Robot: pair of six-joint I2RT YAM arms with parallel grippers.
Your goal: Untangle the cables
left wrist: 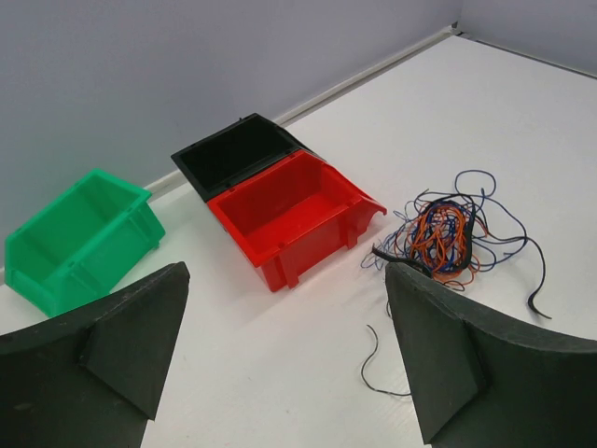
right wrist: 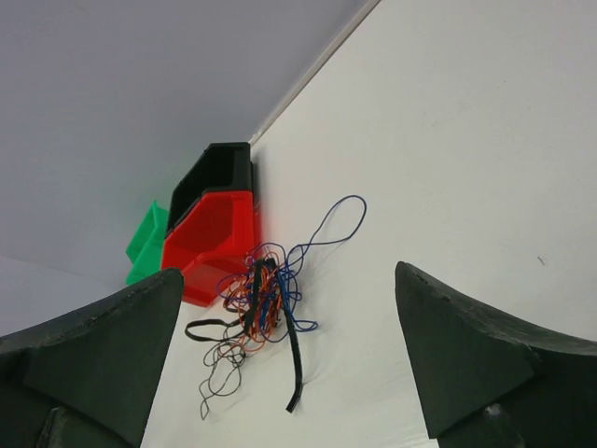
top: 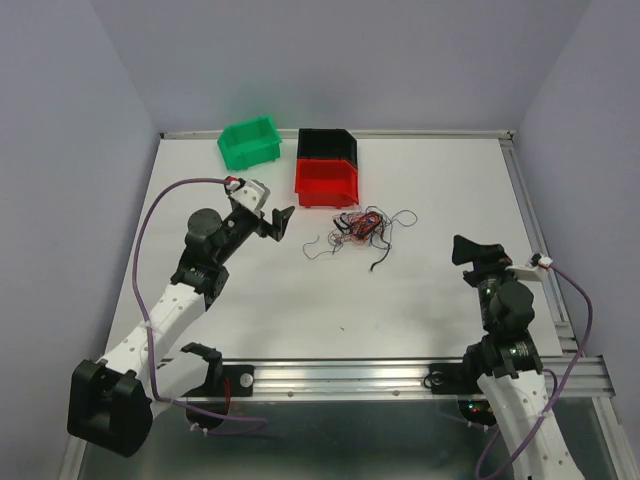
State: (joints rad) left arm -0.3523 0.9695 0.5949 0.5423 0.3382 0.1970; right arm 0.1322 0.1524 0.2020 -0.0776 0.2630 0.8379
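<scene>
The right gripper grabs the thicker black cable by its trailing end (top: 375, 266) (right wrist: 295, 399) next, so the clump of cables stays free for my left gripper to untangle.
The cables (top: 358, 229) lie in one tangled clump of thin orange, blue, black and red wires on the white table, just in front of the red bin. The same cables (left wrist: 446, 235) show right of centre in the left wrist view, and the cables (right wrist: 264, 301) sit ahead in the right wrist view with a thicker black strand trailing out. My left gripper (top: 276, 222) hangs open to the left of the clump, apart from it. My right gripper (top: 478, 251) is open to the right of the clump, holding nothing.
A red bin (top: 326, 182) stands behind the cables with a black bin (top: 326, 146) against its back. A green bin (top: 249, 142) sits at the far left of the table (top: 420, 300). Purple-grey arm cables loop beside both arms.
</scene>
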